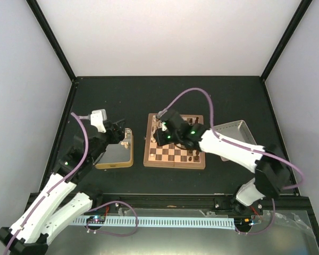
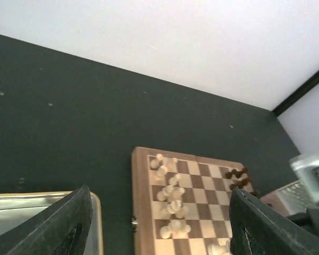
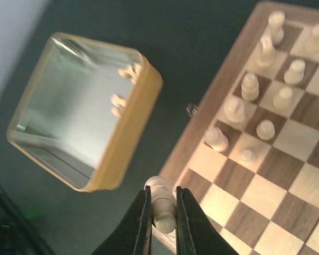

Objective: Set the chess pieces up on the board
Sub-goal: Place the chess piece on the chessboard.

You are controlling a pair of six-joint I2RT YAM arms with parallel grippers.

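The cream chess piece is hanging high above the board's squares and would drop from a height if released now, so my right gripper needs to keep holding it and lower it about 11 cm before letting go.
The board (image 1: 174, 164) lies mid-table, with cream chess pieces (image 2: 170, 196) crowded along its left columns and dark ones (image 2: 238, 178) at its far right edge. My right gripper (image 3: 162, 192) is shut on a cream chess piece (image 3: 164, 212), hanging over the board's left border (image 3: 212, 101) beside standing cream pieces (image 3: 250, 85). From above, that right gripper (image 1: 160, 136) sits over the board's left side. My left gripper (image 2: 159, 228) is open and holds nothing, its fingers (image 2: 69, 223) spread apart. From above, the left gripper (image 1: 120, 136) hovers at the tin's far end.
A gold-tan tin (image 1: 114, 166) lies left of the board, and several pale pieces (image 3: 128, 69) show in two clusters against its wall (image 3: 133, 122). A silver-grey tray (image 1: 238, 130) lies right of the board, partly under the right arm. Black frame posts rise at the back corners.
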